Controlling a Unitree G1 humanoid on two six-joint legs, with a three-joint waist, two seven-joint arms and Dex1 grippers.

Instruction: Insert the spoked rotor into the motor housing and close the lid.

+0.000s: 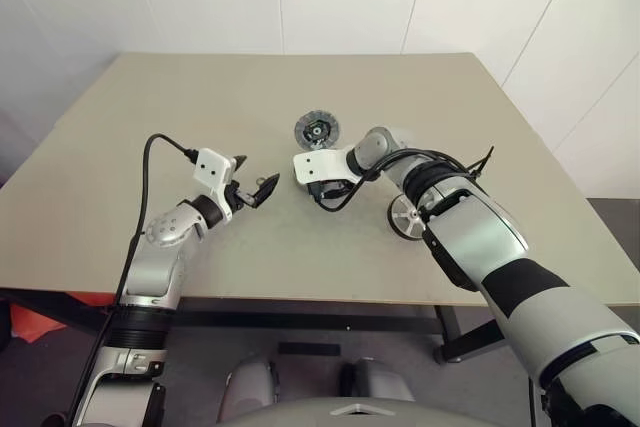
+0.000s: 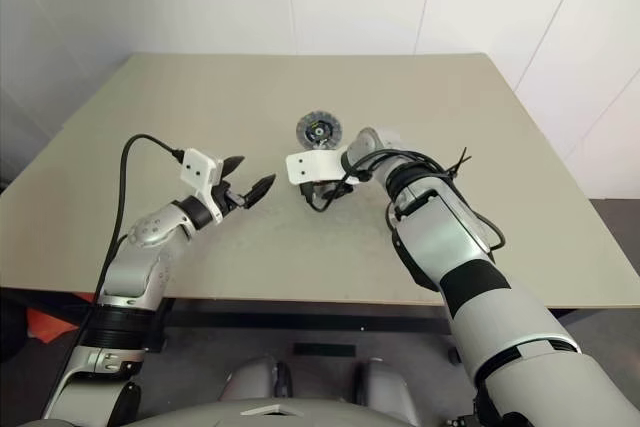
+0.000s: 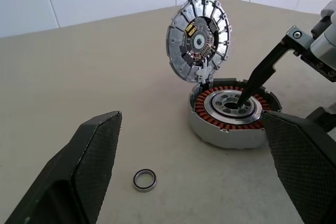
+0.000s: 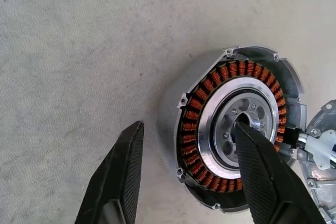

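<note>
Next, my right gripper grabs the housing by its side (image 4: 170,111), one finger inside the housing's open centre hole (image 4: 243,121), since the housing is too wide to span.
The motor housing (image 3: 227,135), a short grey cylinder with copper windings around a silver centre, sits mid-table. The lid (image 1: 316,131) stands on edge at its far rim, its inner face with yellow bits showing in the left wrist view. My right gripper (image 4: 188,125) is open over the housing, pointing steeply down. One finger (image 3: 262,74) dips into the centre hole, and the other hangs outside the wall, apart from it. The spoked rotor (image 1: 406,217) lies on the table beside my right forearm. To the left of the housing my left gripper (image 1: 255,190) is open, level and empty.
A tiny loose ring (image 3: 144,180) lies on the beige table (image 1: 200,97) between my left gripper and the housing. A black cable loops under my right wrist. The table's front edge runs just below both forearms.
</note>
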